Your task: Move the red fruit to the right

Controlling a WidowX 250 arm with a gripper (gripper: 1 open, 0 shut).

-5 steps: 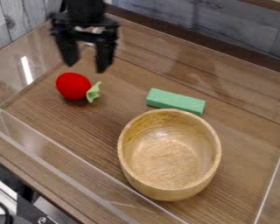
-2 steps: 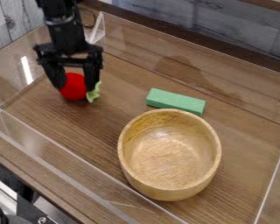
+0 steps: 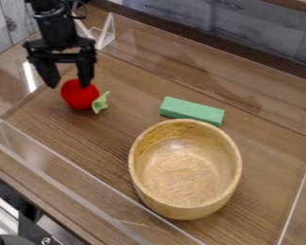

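Observation:
I need to move my gripper about 3 cm toward the red fruit and lower it about 2 cm before I close it on the fruit, because bare table shows between my gripper's finger and the near side of the red fruit.
The red fruit [image 3: 77, 94] is a small bright-red strawberry-like toy with a light green leafy end pointing right. It lies on the wooden table at the left. My gripper [image 3: 62, 74] hangs pointing down directly over the fruit's upper left, its black fingers [image 3: 47, 70] spread to either side of the fruit's top. The jaws stand open and nothing is held. The fingers hide part of the fruit's upper edge.
A flat green rectangular block [image 3: 191, 111] lies right of the fruit. A large wooden bowl [image 3: 184, 168] sits at the front right. Clear acrylic walls [image 3: 66, 172] fence the table on all sides.
The gripper has moved left and down from beside the fruit's upper right to straddle its top, staying open. The fruit, block and bowl have not moved.

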